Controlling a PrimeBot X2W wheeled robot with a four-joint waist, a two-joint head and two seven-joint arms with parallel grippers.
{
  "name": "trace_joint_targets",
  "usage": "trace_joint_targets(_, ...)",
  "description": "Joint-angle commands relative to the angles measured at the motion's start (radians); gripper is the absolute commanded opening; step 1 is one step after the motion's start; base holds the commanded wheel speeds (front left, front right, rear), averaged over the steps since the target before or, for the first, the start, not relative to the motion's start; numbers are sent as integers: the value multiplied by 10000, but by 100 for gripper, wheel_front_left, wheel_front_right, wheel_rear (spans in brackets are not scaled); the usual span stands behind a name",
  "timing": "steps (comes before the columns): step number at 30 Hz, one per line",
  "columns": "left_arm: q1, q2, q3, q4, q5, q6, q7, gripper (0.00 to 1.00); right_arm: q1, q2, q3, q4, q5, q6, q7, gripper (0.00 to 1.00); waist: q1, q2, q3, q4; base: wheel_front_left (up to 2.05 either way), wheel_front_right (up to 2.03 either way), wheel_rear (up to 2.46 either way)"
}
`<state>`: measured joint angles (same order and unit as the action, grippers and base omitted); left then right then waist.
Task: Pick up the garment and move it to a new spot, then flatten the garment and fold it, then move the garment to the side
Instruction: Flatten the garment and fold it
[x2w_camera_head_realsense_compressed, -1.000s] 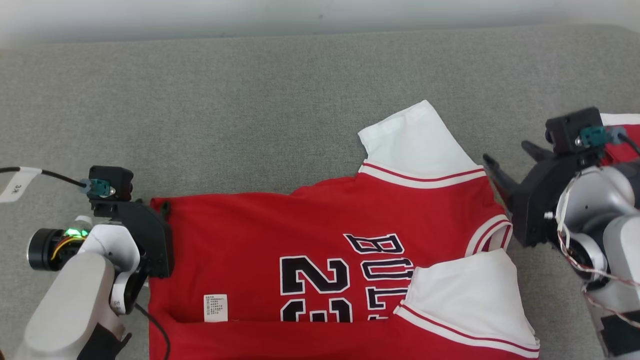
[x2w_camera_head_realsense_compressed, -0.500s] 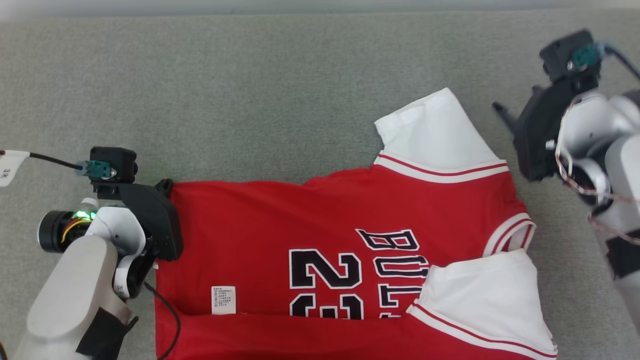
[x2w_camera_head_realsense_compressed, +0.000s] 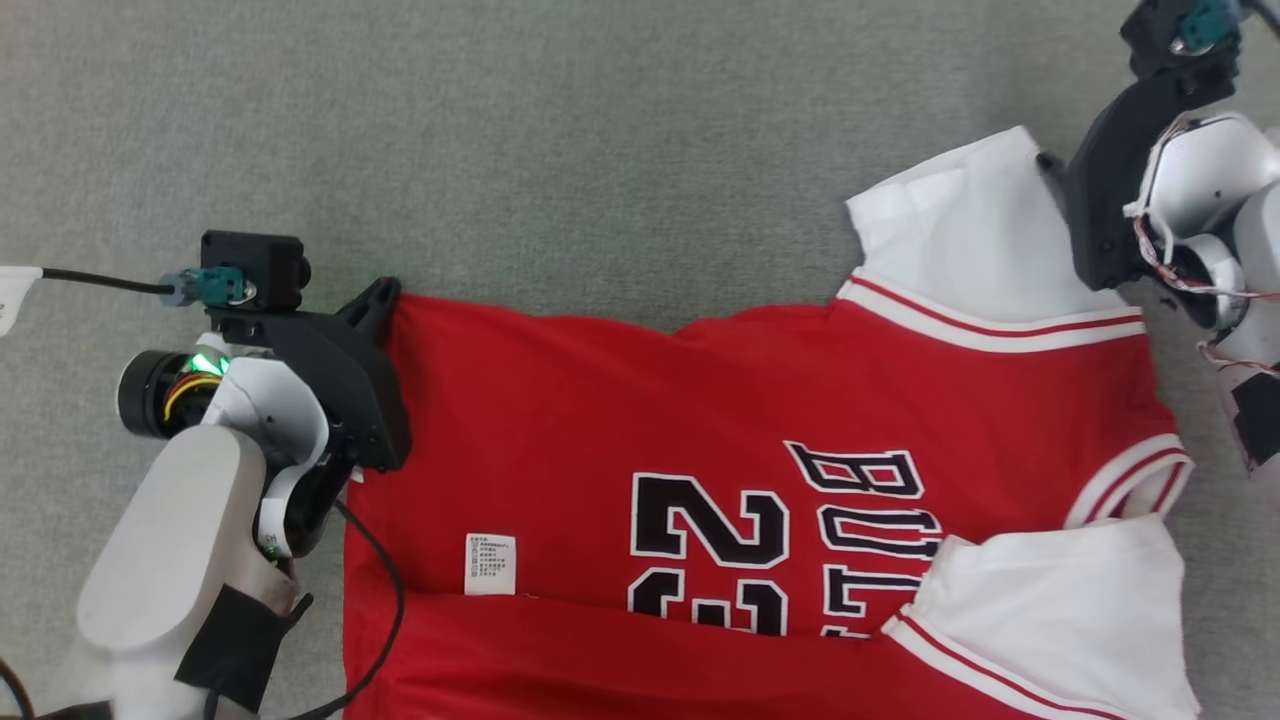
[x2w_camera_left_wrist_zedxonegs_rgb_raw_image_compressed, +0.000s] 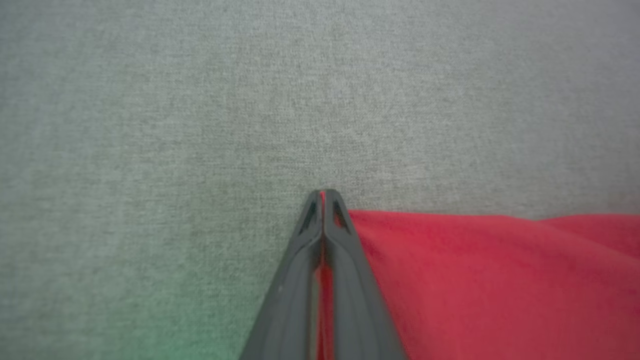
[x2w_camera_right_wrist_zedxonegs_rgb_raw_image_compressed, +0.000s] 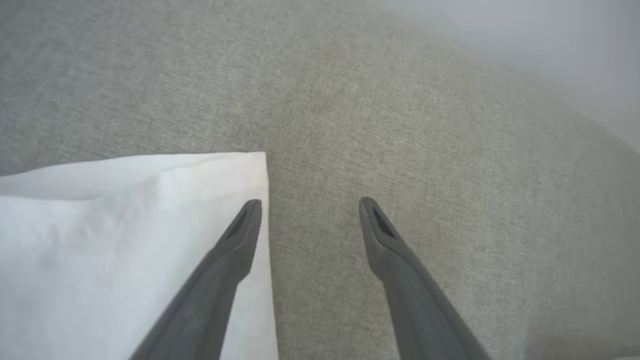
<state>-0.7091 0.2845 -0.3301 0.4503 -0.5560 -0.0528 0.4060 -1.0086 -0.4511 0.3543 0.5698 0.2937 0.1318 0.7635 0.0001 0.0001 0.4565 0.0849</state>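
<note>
Next, my right gripper grabs the garment by its white sleeve's corner (x2w_camera_head_realsense_compressed: 1018, 138). Then I fold the garment over the jersey's printed front (x2w_camera_head_realsense_compressed: 744, 528).
The garment (x2w_camera_head_realsense_compressed: 700, 400), a red jersey with white sleeves and black lettering, lies spread on the grey surface, its bottom part folded up. My left gripper (x2w_camera_head_realsense_compressed: 385, 292) is shut on the far left hem corner; in the left wrist view red cloth (x2w_camera_left_wrist_zedxonegs_rgb_raw_image_compressed: 475, 280) shows pinched between the closed fingers of the left gripper (x2w_camera_left_wrist_zedxonegs_rgb_raw_image_compressed: 323, 194). My right gripper (x2w_camera_head_realsense_compressed: 1048, 165) hangs open at the outer edge of the far white sleeve (x2w_camera_head_realsense_compressed: 960, 230). In the right wrist view, one finger of the right gripper (x2w_camera_right_wrist_zedxonegs_rgb_raw_image_compressed: 310, 202) is over the sleeve's (x2w_camera_right_wrist_zedxonegs_rgb_raw_image_compressed: 100, 260) edge and the other over bare surface.
Grey fabric surface (x2w_camera_head_realsense_compressed: 550, 150) stretches beyond the garment on the far side and left. A black cable (x2w_camera_head_realsense_compressed: 385, 620) from my left arm trails over the garment's near left edge. A pale wall (x2w_camera_right_wrist_zedxonegs_rgb_raw_image_compressed: 550, 40) rises past the surface's far edge.
The camera has tilted, shifting the whole picture. My left gripper has closed on the hem corner. My right gripper has moved from beside the collar to the far sleeve's outer edge, still open.
</note>
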Motion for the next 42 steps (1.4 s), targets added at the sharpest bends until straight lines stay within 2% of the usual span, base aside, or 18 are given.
trace_joint_targets(1, 60, -63, -97, 155, -35, 22, 54, 0, -124, 33, 132, 83, 77, -27, -87, 100, -1, -1, 368, 345, 0, 0, 0)
trace_joint_targets(6, 119, -48, -140, 97, -71, 20, 31, 0, 41, 27, 755, 512, 593, -24, -163, 100, -1, -1, 489, 420, 0, 0, 0)
trace_joint_targets(7, 110, -41, -142, 95, -84, 18, 31, 0, 45, -6, 851, 609, 668, -3, -145, 94, -1, -1, 494, 421, 0, 0, 0)
trace_joint_targets(8, 98, -29, -141, 105, -88, 17, 30, 0, 38, -25, 944, 690, 740, -3, -148, 67, -1, -1, 494, 416, 0, 0, 0)
trace_joint_targets(9, 89, -18, -139, 117, -105, 28, 19, 0, 33, -38, 1017, 752, 808, -4, -172, 53, -1, -1, 492, 409, 0, 0, 0)
trace_joint_targets(10, 78, -7, -133, 127, -117, 40, 10, 0, 34, -50, 1100, 804, 888, -4, -193, 44, -1, -1, 490, 399, 0, 0, 0)
trace_joint_targets(13, 65, 6, -124, 150, -149, 73, -27, 0, 59, -42, 1361, 905, 1172, -4, -202, 27, -1, -1, 475, 368, 0, 0, 0)
trace_joint_targets(14, 132, 28, -134, 156, -152, 76, -62, 0, 34, -88, 1569, 923, 1278, -4, -263, 0, -1, -1, 475, 357, 0, 0, 0)
trace_joint_targets(21, 353, 30, -153, 210, -176, 62, -350, 0, -65, -232, 1782, 1035, 1214, -15, -1190, 0, -1, -1, 418, 364, 0, 0, 0)
trace_joint_targets(30, 614, -66, 104, -184, 26, 308, -1812, 0, 325, -425, 1413, 1016, 1417, -15, -2999, 0, -1, -1, -107, 273, 0, 0, 0)
trace_joint_targets(35, 1248, -202, 310, -485, -4, 569, -2718, 0, 882, -580, 1019, 555, 1592, -15, -3874, 0, -1, -1, -489, 121, 0, 0, 0)
trace_joint_targets(42, 2112, -332, 229, -968, 385, 852, -4006, 0, 1969, -828, 227, -698, 1603, -13, -5027, 0, -1, -1, -937, 0, 0, 0, 0)
